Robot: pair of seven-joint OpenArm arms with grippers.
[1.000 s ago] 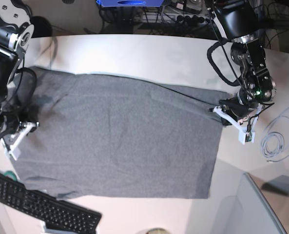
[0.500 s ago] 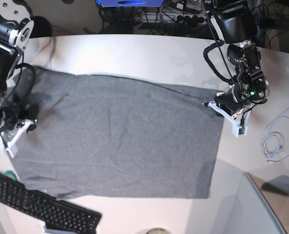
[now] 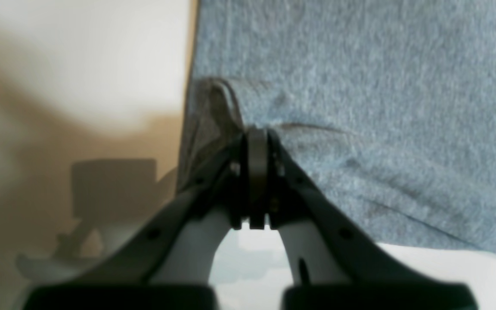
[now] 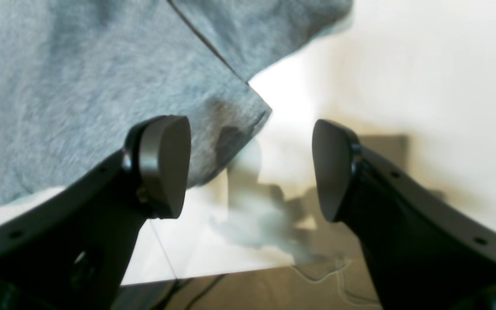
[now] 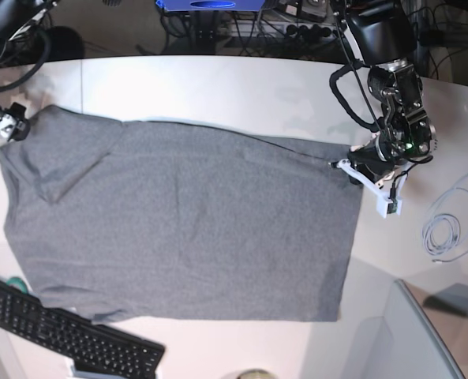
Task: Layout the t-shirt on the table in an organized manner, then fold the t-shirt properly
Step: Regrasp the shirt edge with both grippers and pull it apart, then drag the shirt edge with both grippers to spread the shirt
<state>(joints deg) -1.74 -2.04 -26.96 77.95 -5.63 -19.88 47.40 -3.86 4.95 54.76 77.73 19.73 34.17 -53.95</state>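
My right gripper should lower about 4 cm first and close on the shirt's loose corner after that, because its fingers are still above the corner.
The heather-grey t-shirt lies spread nearly flat across the white table. My left gripper is at the shirt's right edge, shut on a bunched fold of the t-shirt; the left wrist view shows its fingertips pinching the fabric. My right gripper hovers at the shirt's far left corner. In the right wrist view the right gripper stands wide open with nothing pinched, and a loose corner of the t-shirt lies just past its left finger.
A black keyboard overlaps the table's front left, touching the shirt's lower hem. A coiled white cable lies right of the left arm. A grey bin stands at the front right. Cables and gear crowd the back edge.
My right gripper opened and let go of the shirt, and its arm moved from the front left up to the far left corner. The shirt's left side now lies flatter. The left gripper kept its hold.
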